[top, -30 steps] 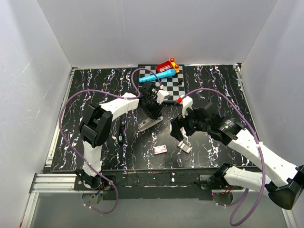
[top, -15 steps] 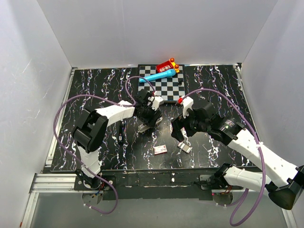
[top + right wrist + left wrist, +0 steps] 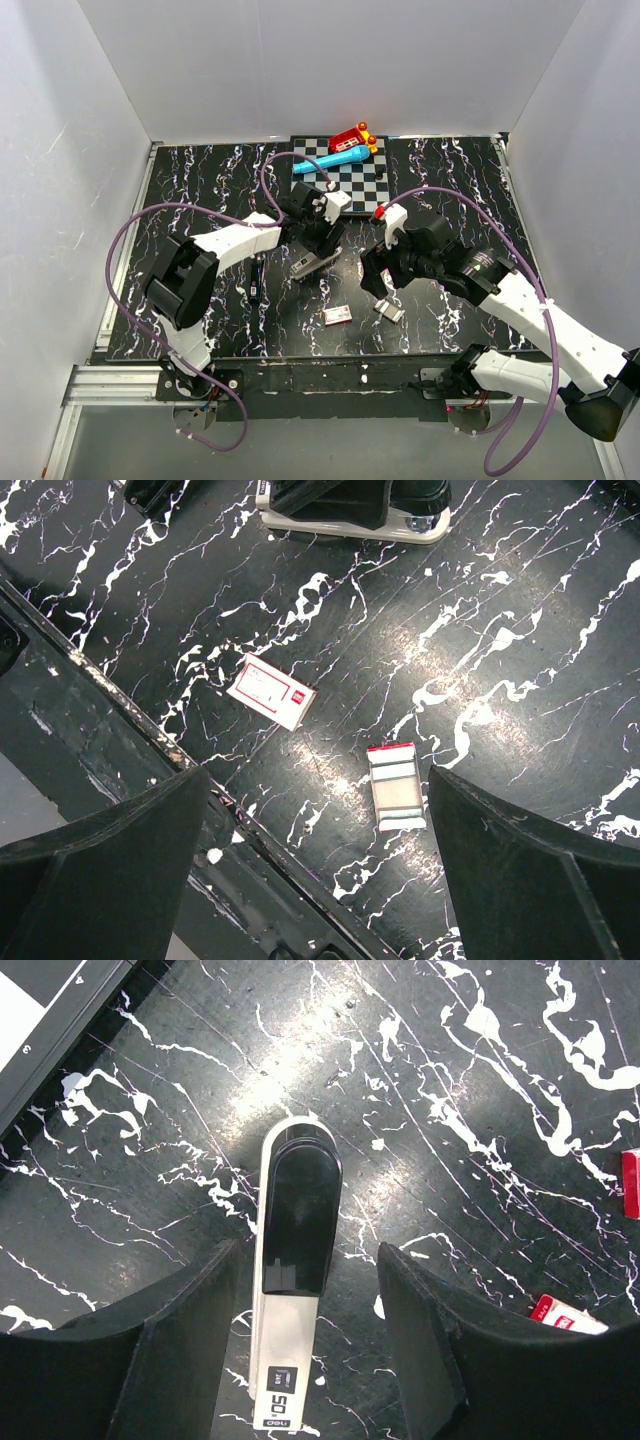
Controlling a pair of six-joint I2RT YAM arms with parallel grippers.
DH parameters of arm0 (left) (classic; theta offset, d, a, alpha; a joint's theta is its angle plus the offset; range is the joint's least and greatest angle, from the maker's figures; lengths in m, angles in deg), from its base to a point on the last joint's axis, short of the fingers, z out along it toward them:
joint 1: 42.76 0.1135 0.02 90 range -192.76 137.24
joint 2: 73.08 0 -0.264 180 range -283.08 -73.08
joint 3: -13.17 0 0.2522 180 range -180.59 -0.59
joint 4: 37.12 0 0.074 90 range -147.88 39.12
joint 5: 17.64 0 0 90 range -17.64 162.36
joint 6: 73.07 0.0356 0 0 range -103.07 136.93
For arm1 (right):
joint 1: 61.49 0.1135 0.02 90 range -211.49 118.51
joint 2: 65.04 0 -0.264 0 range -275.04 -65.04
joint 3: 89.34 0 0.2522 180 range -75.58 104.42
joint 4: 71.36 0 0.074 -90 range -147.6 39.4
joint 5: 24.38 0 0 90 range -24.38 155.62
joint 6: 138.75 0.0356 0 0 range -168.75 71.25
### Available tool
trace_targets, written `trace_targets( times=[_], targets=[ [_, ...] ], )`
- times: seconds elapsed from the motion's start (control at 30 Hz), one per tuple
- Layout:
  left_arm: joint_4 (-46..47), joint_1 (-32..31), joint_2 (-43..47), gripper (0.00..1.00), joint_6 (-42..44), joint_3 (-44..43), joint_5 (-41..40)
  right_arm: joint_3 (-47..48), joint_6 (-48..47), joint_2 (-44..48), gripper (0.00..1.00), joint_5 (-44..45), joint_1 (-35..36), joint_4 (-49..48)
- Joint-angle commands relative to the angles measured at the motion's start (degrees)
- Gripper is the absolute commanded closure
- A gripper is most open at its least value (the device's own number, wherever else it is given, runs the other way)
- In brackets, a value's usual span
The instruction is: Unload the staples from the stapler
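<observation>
My left gripper is still too high to close on the stapler and has to go lower first. The stapler's labelled end sticks out past my fingers, which are above its black top [image 3: 325, 256] [image 3: 304, 1214].
The stapler [image 3: 312, 264] lies flat on the black marbled table, left of centre. In the left wrist view the stapler [image 3: 290, 1290] shows a glossy black top and a silvery strip. My left gripper [image 3: 305, 1360] is open and low over it, one finger on each side of its rear half, with gaps on both sides. In the top view my left gripper [image 3: 318, 245] sits right over the stapler's far end. My right gripper [image 3: 372, 285] is open and empty, hovering to the right. In the right wrist view my right gripper [image 3: 320, 880] stands above the table's front part.
A small pink-and-white box [image 3: 272, 692] and an open staple tray [image 3: 397, 787] lie near the front edge [image 3: 150, 730]. A thin black stick [image 3: 257, 280] lies left of the stapler. At the back a checkerboard [image 3: 360, 180] holds a blue marker [image 3: 330, 160] and a red toy [image 3: 352, 138].
My left arm has swung its elbow out to the left and the gripper has risen a little over the stapler. The right arm has not moved.
</observation>
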Motion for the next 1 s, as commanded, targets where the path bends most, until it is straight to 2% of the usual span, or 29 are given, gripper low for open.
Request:
trace_targets(
  times=[0.0, 0.47, 0.97],
  targets=[
    [0.8, -0.3, -0.4, 0.43, 1.4, -2.9, 0.0, 2.1, 0.2, -0.1, 0.02, 0.1, 0.3, -1.0],
    [-0.6, -0.3, -5.1, 0.44, 3.3, -7.8, 0.1, 2.1, -0.3, -1.3, 0.02, -0.4, 0.3, -1.7],
    [-0.6, -0.3, -6.8, 0.48, 3.4, -7.6, 0.4, 1.6, 0.1, -1.3, 0.02, -1.1, 0.3, -2.5]
  ],
)
